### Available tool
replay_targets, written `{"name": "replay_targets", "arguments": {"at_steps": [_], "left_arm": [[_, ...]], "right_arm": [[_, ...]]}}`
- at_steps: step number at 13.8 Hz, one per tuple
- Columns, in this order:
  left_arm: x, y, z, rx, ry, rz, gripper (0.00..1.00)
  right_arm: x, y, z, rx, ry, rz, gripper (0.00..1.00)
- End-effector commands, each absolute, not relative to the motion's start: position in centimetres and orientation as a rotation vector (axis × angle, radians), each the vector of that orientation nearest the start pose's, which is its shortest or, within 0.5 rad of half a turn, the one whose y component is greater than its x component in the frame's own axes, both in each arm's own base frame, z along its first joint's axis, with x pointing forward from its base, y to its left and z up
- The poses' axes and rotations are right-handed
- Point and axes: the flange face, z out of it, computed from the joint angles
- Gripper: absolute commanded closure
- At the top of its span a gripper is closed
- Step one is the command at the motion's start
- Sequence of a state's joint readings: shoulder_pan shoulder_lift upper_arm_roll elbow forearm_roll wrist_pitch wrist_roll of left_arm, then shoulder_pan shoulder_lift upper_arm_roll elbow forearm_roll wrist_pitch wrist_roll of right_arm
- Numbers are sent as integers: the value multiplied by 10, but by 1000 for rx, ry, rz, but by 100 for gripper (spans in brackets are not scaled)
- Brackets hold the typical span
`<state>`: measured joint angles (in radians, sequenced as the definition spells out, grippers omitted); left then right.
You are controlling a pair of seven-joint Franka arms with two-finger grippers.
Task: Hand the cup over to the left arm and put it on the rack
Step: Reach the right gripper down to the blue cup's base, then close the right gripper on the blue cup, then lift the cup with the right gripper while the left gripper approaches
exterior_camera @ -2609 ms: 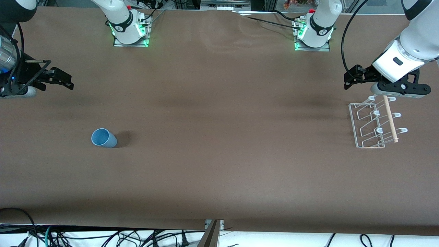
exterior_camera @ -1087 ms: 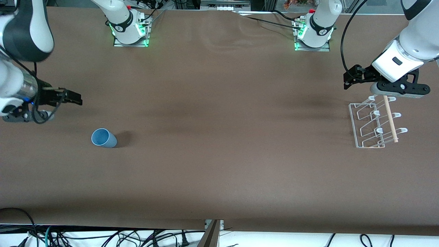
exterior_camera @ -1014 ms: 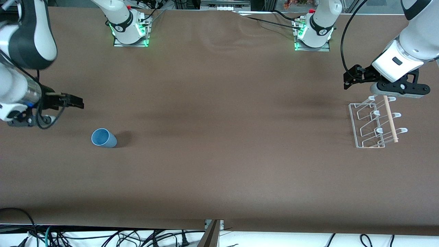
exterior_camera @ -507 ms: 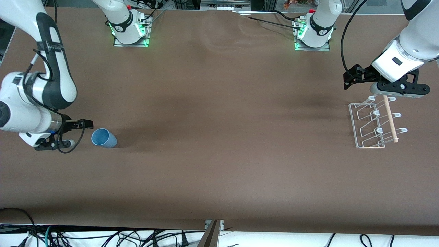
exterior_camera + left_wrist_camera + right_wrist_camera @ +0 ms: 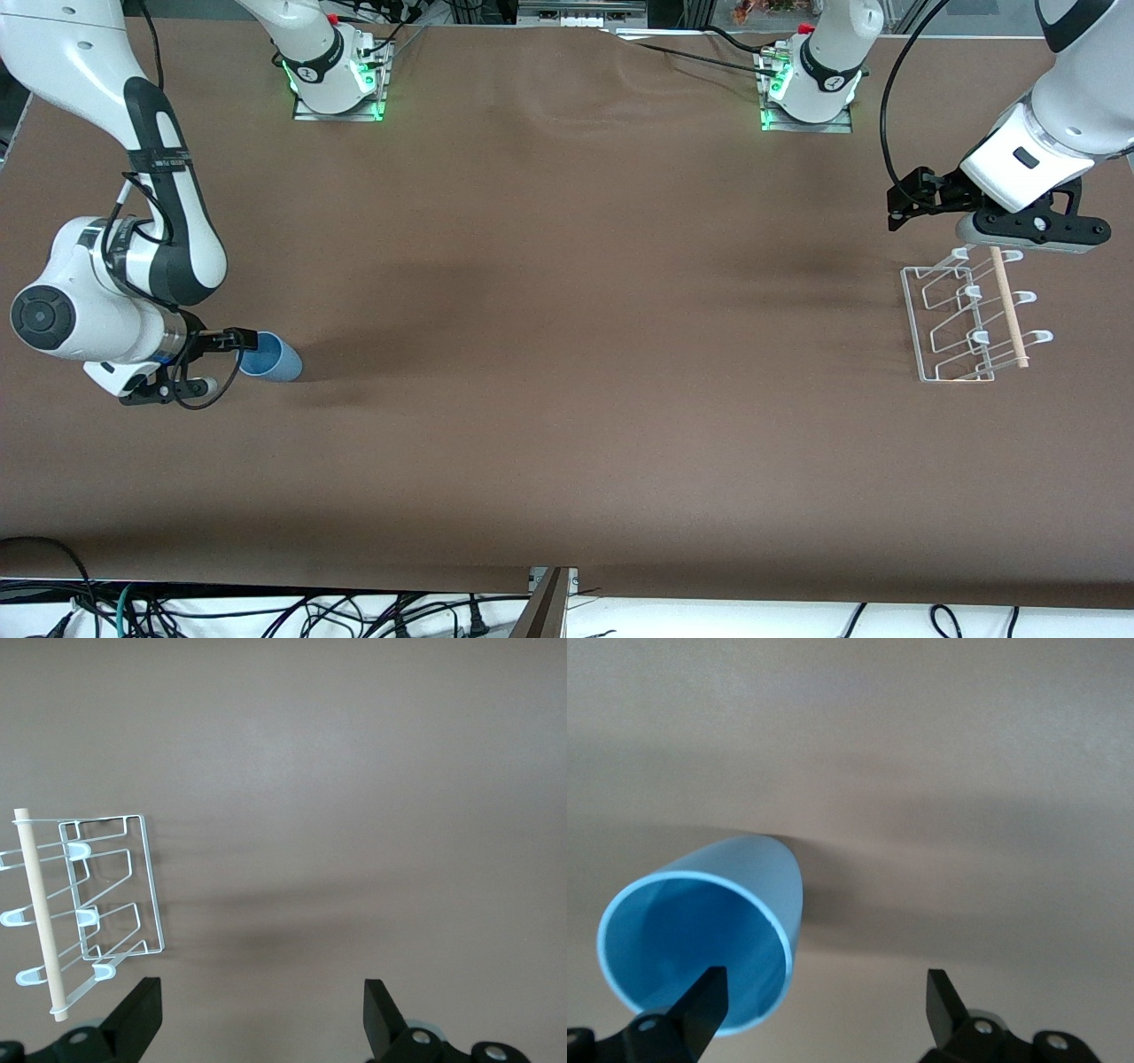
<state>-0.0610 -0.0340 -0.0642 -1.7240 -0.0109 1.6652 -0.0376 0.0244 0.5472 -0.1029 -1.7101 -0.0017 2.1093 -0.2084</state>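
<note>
My right gripper picks up the cup by its rim (image 5: 250, 361) next, to keep the light-blue cup's closed end (image 5: 293, 363) free for my left gripper to grab.
The light-blue cup (image 5: 270, 358) sits on the brown table near the right arm's end. In the right wrist view its open mouth (image 5: 700, 939) faces the camera. My right gripper (image 5: 237, 340) is open and low at the cup's rim. One finger (image 5: 698, 1008) overlaps the rim, and most of the cup lies to one side of the gap (image 5: 824, 1014). My left gripper (image 5: 899, 209) is open and empty and waits over the table by the rack's farther end. The white wire rack (image 5: 966, 321) with its wooden dowel also shows in the left wrist view (image 5: 106, 904).
The two arm bases (image 5: 337, 80) (image 5: 808, 89) stand at the table's farther edge. Cables hang below the near edge (image 5: 266, 611). Bare brown table (image 5: 585, 354) stretches between the cup and the rack.
My right arm has swung down and toward the cup, bringing its open gripper from well apart to the cup's rim. The cup, the rack and the left arm have not moved.
</note>
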Motion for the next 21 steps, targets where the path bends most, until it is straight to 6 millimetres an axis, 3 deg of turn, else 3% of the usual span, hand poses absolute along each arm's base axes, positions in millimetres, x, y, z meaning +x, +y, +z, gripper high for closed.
{"name": "replay_targets", "arguments": {"at_steps": [1,2,5,6,12,17,18,21], "left_arm": [[541,-71,584,-3131,144,45,0],[541,-71,584,-3131,144,45,0],[541,-70,584,-3130,144,45,0],[541,-71,584,-3131,144,45,0],[541,-70,584,-3130,144,45,0],[541,-71,585,-3131,147,43,0],[541,-68,584,-3132,140,48,0],[542,-66,583,-3132,135,50,0]], "right_arm": [[660,-44,256,-3169,-242,231,1],[660,-43,252,-3168,-247,238,5],[660,-33,249,-3170,-180,237,89],[660,-29,247,-3173,-156,241,100],[660,-24,244,-3172,-162,250,100],[657,-8,260,-3146,-158,291,100],[657,-1,275,-3134,-98,321,100],[660,57,315,-3052,56,470,100]]}}
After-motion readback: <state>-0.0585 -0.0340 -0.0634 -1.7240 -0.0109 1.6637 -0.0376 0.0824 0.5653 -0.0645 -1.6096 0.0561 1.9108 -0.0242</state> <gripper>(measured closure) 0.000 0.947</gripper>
